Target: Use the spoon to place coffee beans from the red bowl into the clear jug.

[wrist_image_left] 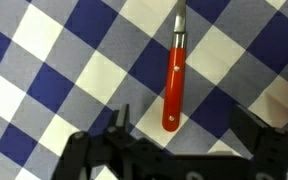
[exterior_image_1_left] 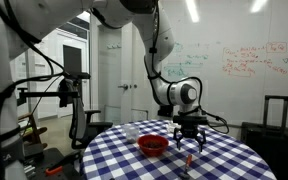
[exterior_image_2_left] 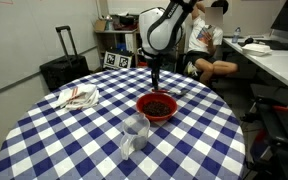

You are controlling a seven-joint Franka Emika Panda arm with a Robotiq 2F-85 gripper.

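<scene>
The handle (exterior_image_1_left: 189, 159) (wrist_image_left: 172, 104) is between my open fingers, but in an exterior view they stop above it, so it is too early to close. My gripper lowers next.
The spoon (wrist_image_left: 174, 85) has a red-orange handle and lies flat on the blue-and-white checked tablecloth; it shows as a small red mark in an exterior view (exterior_image_1_left: 188, 158). My gripper (wrist_image_left: 184, 125) is open and hovers just above the handle's end, with a finger on each side and not touching it. It shows in both exterior views (exterior_image_1_left: 189, 133) (exterior_image_2_left: 156, 78). The red bowl (exterior_image_2_left: 156, 106) holds dark coffee beans and stands beside the gripper (exterior_image_1_left: 152, 145). The clear jug (exterior_image_2_left: 134, 135) stands upright near the bowl (exterior_image_1_left: 132, 130).
A crumpled white cloth (exterior_image_2_left: 76, 97) lies on the round table (exterior_image_2_left: 44, 140). A black suitcase (exterior_image_2_left: 62, 70) stands beyond the table. A seated person (exterior_image_2_left: 209, 45) is behind the arm, next to a desk.
</scene>
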